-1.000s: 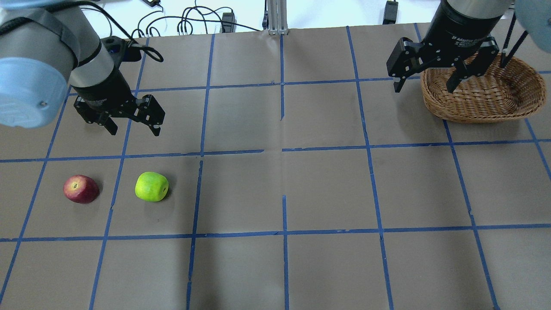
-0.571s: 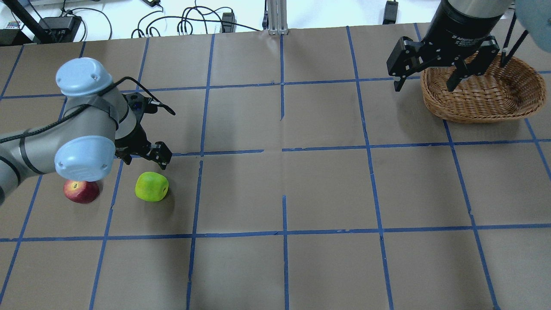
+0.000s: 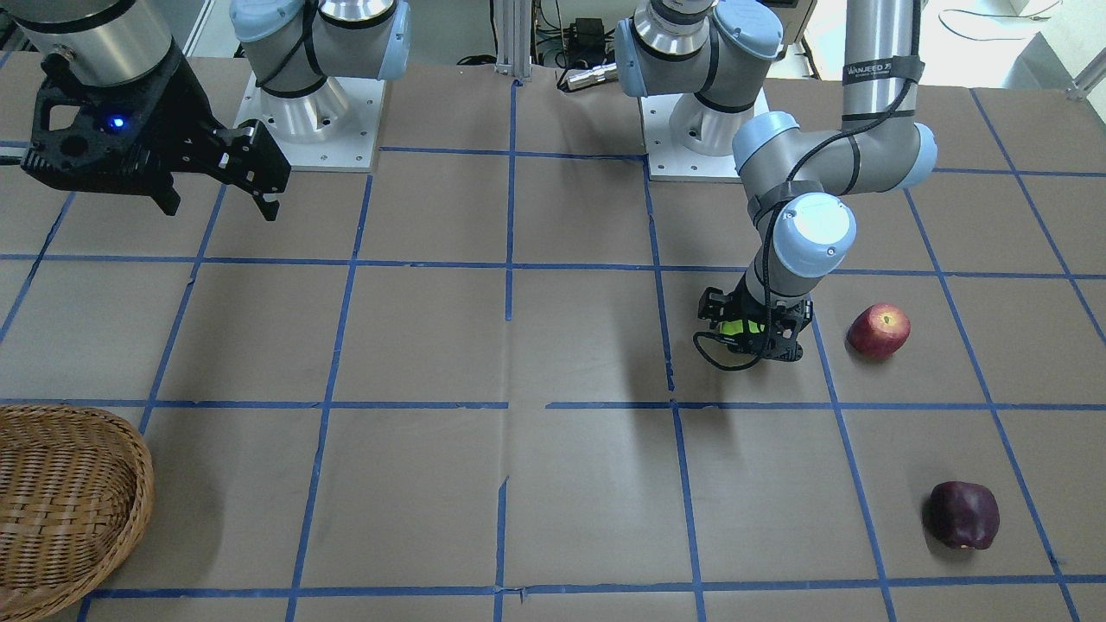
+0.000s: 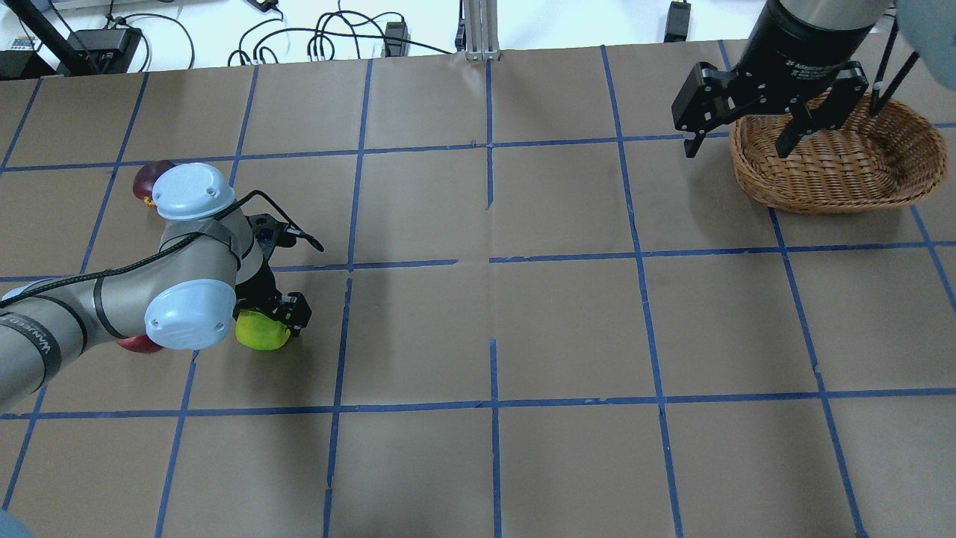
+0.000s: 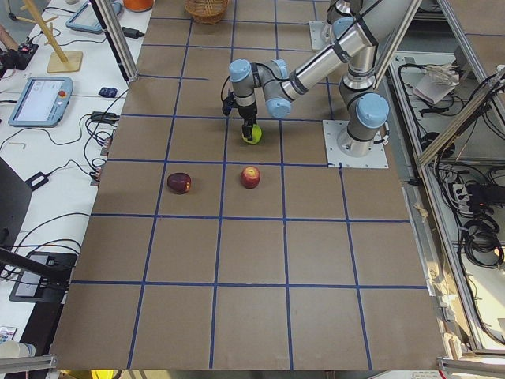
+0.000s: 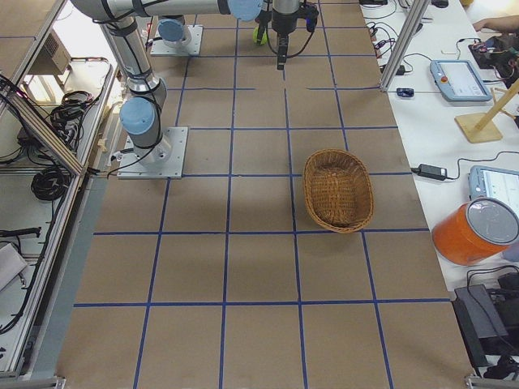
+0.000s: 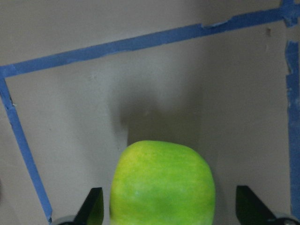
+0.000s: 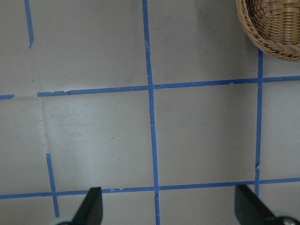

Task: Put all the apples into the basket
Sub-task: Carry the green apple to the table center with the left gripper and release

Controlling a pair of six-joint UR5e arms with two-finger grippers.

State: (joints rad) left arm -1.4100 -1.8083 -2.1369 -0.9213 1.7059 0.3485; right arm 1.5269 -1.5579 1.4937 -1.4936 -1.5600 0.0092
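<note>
My left gripper grabs the lime green apple around its round body point(image 3: 740, 328) next, to put the apple into the basket point(image 3: 64, 506).
The lime green apple point(image 4: 263, 334) lies on the table left of centre. My left gripper point(image 4: 267, 317) is down over it, open, with a finger on each side. The left wrist view shows the green apple point(image 7: 162, 183) between the fingertips point(image 7: 93, 208) with small gaps on both sides. The red apple point(image 3: 879, 330) lies beside it, mostly hidden under my left arm in the overhead view. The maroon apple point(image 3: 963, 515) lies farther out. The wicker basket point(image 4: 836, 175) stands at the far right, and no apples show in it. My right gripper point(image 4: 736, 146) hangs open and empty high above bare table.
Brown paper with a blue tape grid point(image 4: 493, 261) covers the table. Cables and power bricks point(image 4: 321, 37) lie beyond the far edge. Both arm bases point(image 3: 311, 112) stand at the robot's side of the table.
My left arm has come down and forward, so its open gripper now straddles the green apple. The right arm and the basket have not moved.
</note>
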